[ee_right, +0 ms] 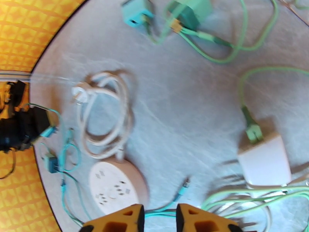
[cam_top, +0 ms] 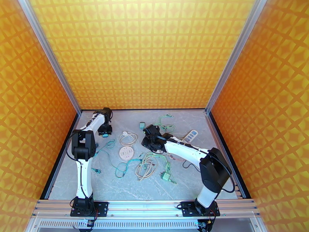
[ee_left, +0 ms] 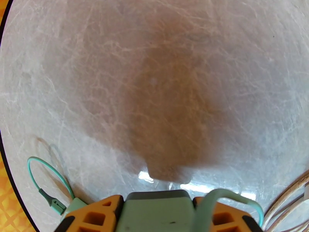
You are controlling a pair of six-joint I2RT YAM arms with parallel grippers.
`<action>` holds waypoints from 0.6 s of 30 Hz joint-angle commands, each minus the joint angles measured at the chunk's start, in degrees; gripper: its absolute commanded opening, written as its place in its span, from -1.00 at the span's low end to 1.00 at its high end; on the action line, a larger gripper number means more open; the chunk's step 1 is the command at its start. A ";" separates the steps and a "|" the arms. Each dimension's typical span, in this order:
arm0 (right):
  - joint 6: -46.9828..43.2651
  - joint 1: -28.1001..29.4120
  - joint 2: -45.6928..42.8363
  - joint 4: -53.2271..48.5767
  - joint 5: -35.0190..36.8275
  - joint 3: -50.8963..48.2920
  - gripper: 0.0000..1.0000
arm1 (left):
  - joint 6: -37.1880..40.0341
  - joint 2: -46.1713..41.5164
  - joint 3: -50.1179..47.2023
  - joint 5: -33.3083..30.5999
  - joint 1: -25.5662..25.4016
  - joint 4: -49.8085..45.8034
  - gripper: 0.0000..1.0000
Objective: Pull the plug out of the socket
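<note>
My left gripper should open now, since the grey-green block (ee_left: pixel 159 210) is above flat, empty table, with the coiled white cable off to the side of the block. The block would land.
My left gripper (cam_top: pixel 104 132) is at the far left of the table, shut on a grey-green block (ee_left: pixel 159 210) with a pale green cable (ee_left: pixel 228 198) curving off its right side. My right gripper (ee_right: pixel 160 218) hovers mid-table with its orange fingers (ee_right: pixel 116 223) slightly apart, open, nothing between them. Just below-left of it lies a round white socket (ee_right: pixel 115 185), whose white cable coil (ee_right: pixel 108 113) ends in a loose white plug (ee_right: pixel 80 91). To the right, a green plug (ee_right: pixel 253 131) sits in a square white block (ee_right: pixel 264 161).
A teal adapter (ee_right: pixel 135 12) and a green one (ee_right: pixel 193 7) lie farther off with green cables (ee_right: pixel 231 47). Thin teal leads (ee_right: pixel 69 159) run near the round socket. A white power strip (cam_top: pixel 190 135), tangled cables (cam_top: pixel 148 165) and a green plug (cam_top: pixel 167 176) surround the right arm.
</note>
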 commanded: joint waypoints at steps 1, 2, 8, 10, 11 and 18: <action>-1.02 -0.05 -0.68 -0.90 1.39 -0.21 -0.40 | 1.23 1.02 1.23 1.21 0.27 -1.49 -0.24; -1.08 -0.08 -0.69 -1.01 1.47 -0.11 -0.40 | 1.19 0.98 1.13 1.28 0.29 -1.57 -0.23; -1.47 -0.08 -0.64 -1.50 1.83 0.67 -0.39 | 1.14 0.21 1.01 1.62 0.27 -1.40 0.01; -1.45 -0.02 -0.63 -1.55 1.83 0.55 -0.39 | 1.13 0.27 1.40 1.74 0.27 -1.58 0.11; -1.47 -0.05 -0.69 -1.50 1.84 0.42 -0.38 | 1.14 0.21 1.53 1.79 0.28 -1.79 0.16; -2.90 -0.16 -1.98 -3.99 5.17 1.07 -0.15 | 0.02 -4.62 1.38 2.37 0.28 -1.72 0.52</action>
